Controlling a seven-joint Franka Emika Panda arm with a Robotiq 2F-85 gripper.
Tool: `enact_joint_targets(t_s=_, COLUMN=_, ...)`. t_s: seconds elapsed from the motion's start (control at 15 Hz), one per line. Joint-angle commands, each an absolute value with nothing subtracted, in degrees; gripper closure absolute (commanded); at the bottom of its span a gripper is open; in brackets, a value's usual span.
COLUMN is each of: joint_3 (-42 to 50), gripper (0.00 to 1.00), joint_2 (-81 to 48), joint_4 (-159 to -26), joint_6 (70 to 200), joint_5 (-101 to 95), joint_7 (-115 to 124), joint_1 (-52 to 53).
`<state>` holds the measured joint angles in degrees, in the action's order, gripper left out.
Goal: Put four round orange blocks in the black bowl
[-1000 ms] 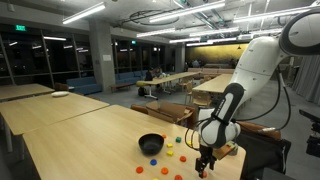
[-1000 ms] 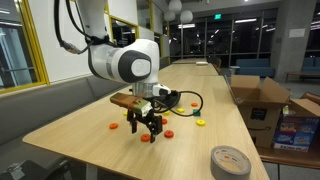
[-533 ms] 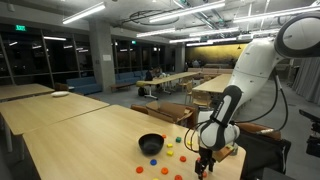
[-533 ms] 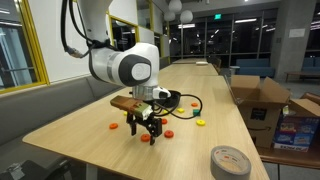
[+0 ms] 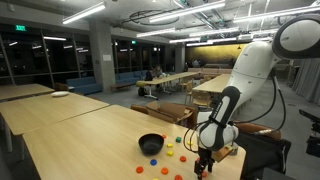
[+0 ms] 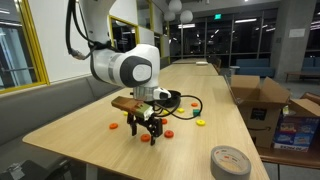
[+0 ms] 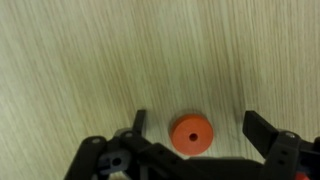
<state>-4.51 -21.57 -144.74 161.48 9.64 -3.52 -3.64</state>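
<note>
The robot's fingers reach past the far edge of the orange block on both sides of the block, so the gripper should close on it.
In the wrist view a round orange block [image 7: 190, 134] with a small centre hole lies flat on the wooden table. My gripper [image 7: 200, 126] is open and its two black fingers stand either side of the block without touching it. In both exterior views the gripper [image 5: 204, 166] [image 6: 148, 131] hangs just above the table. The block under it [image 6: 146, 139] shows in an exterior view. More orange blocks lie nearby [image 6: 114, 127] [image 6: 167, 133] [image 5: 140, 168]. The black bowl [image 5: 151, 144] [image 6: 170, 98] stands a short way off.
Small yellow [image 6: 201, 123] and green pieces lie between the bowl and the gripper, and a blue one lies close to the bowl. A flat brown-orange part of the camera mount [image 6: 126, 102] sits up at the gripper. A roll of tape [image 6: 229, 160] lies near the table's front edge. Cardboard boxes [image 6: 262, 98] stand off the table's side.
The upper arm has shifted slightly. The gripper stays open over the same orange block, and nothing on the table has moved.
</note>
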Motion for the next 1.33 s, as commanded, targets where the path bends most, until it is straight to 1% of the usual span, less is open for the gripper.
enact_joint_targets(t_s=0.0, joint_3=-5.05, gripper=0.00, joint_2=-22.46, joint_4=-143.70, joint_6=162.72, joint_5=9.56, joint_7=-4.39, joint_1=-4.19)
enact_joint_targets(t_s=0.4, joint_3=-4.89, gripper=0.00, joint_2=-22.78, joint_4=-143.30, joint_6=162.63, joint_5=9.30, joint_7=-4.29, joint_1=-4.00)
enact_joint_targets(t_s=0.47, joint_3=-4.72, gripper=0.25, joint_2=-22.81, joint_4=-143.31, joint_6=162.80, joint_5=9.13, joint_7=-4.15, joint_1=-3.85)
enact_joint_targets(t_s=0.53, joint_3=-4.66, gripper=0.26, joint_2=-22.81, joint_4=-143.31, joint_6=162.80, joint_5=9.04, joint_7=-4.10, joint_1=-3.80)
enact_joint_targets(t_s=0.6, joint_3=-4.69, gripper=0.32, joint_2=-22.80, joint_4=-143.24, joint_6=162.78, joint_5=9.06, joint_7=-4.13, joint_1=-3.83)
enact_joint_targets(t_s=0.67, joint_3=-4.64, gripper=0.41, joint_2=-22.79, joint_4=-143.18, joint_6=162.85, joint_5=9.02, joint_7=-4.10, joint_1=-3.80)
enact_joint_targets(t_s=1.0, joint_3=-4.61, gripper=0.78, joint_2=-22.55, joint_4=-143.07, joint_6=162.80, joint_5=8.74, joint_7=-3.88, joint_1=-3.41)
enact_joint_targets(t_s=1.27, joint_3=-3.67, gripper=0.78, joint_2=-21.30, joint_4=-142.35, joint_6=160.25, joint_5=7.28, joint_7=-3.52, joint_1=-2.86)
